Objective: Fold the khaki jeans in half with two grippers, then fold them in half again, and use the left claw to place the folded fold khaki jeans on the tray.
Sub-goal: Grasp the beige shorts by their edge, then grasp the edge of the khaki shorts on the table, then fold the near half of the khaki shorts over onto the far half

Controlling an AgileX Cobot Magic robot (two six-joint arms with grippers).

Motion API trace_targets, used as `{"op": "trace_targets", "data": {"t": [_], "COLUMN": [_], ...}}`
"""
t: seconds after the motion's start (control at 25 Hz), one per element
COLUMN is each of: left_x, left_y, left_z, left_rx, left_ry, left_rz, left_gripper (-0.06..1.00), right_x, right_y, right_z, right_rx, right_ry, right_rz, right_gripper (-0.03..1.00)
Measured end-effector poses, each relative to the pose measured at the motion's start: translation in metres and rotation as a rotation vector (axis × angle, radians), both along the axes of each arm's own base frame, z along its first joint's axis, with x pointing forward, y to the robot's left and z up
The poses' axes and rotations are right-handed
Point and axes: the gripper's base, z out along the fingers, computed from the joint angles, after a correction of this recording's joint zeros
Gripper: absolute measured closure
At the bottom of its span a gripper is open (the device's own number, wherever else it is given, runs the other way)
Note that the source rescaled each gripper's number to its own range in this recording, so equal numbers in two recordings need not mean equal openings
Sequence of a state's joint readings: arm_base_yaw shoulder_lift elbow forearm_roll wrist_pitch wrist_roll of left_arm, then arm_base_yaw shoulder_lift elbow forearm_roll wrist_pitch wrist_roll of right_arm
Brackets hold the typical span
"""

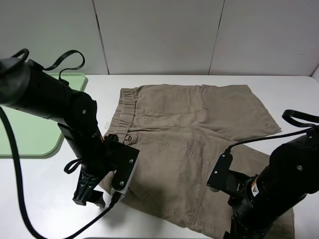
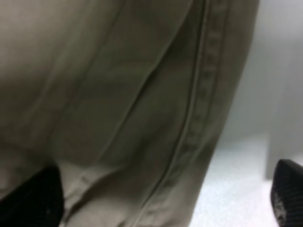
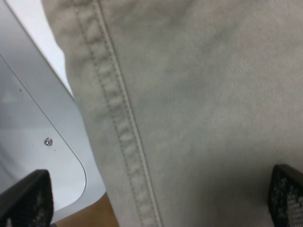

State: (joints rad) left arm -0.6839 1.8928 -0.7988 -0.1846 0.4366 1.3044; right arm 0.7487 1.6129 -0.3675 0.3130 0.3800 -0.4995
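Note:
I should next pick up the khaki shorts by their stitched side edge (image 3: 130, 189) with my right gripper, because the cloth of the leg (image 3: 208, 118) lies spread flat on the tabletop.
The khaki jeans (image 1: 189, 129) are khaki shorts lying spread flat on the white table, waistband to the left and legs to the right. My left gripper (image 1: 90, 195) points down at the near waistband corner. In the left wrist view (image 2: 161, 201) its jaws stand wide apart over the fabric's seamed edge (image 2: 189, 142). My right gripper (image 1: 238, 230) is low over the near leg's outer side edge. In the right wrist view (image 3: 156, 201) its jaws stand wide apart with the stitched side seam (image 3: 118, 118) between them. The pale green tray (image 1: 30, 134) lies at the far left, partly hidden by the left arm.
The white table (image 1: 40, 199) runs under everything. A grey metal plate's rounded corner (image 3: 57, 156) shows in the right wrist view just beside the side seam, with brown floor beyond. A grey panelled wall stands behind the table. Black cables trail from both arms.

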Motion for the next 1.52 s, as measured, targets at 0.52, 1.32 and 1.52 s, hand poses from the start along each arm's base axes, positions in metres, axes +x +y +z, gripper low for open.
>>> {"op": "trace_targets", "data": {"t": [0.52, 1.32, 1.52], "left_x": [0.012, 0.012, 0.012], "left_y": [-0.003, -0.003, -0.002], "left_z": [-0.003, -0.002, 0.004], "left_rx": [-0.034, -0.043, -0.05], "left_ry": [-0.078, -0.09, -0.116], "left_rz": [0.013, 0.016, 0.002], "left_gripper": [0.91, 0.93, 0.93], "right_x": [0.002, 0.009, 0.013], "right_y": [0.001, 0.005, 0.012], "right_z": [0.0, -0.002, 0.004], "right_rx": [0.008, 0.043, 0.031], "right_ry": [-0.018, -0.09, -0.032], "right_rz": [-0.005, -0.023, -0.008], "right_gripper": [0.09, 0.97, 0.97]}}
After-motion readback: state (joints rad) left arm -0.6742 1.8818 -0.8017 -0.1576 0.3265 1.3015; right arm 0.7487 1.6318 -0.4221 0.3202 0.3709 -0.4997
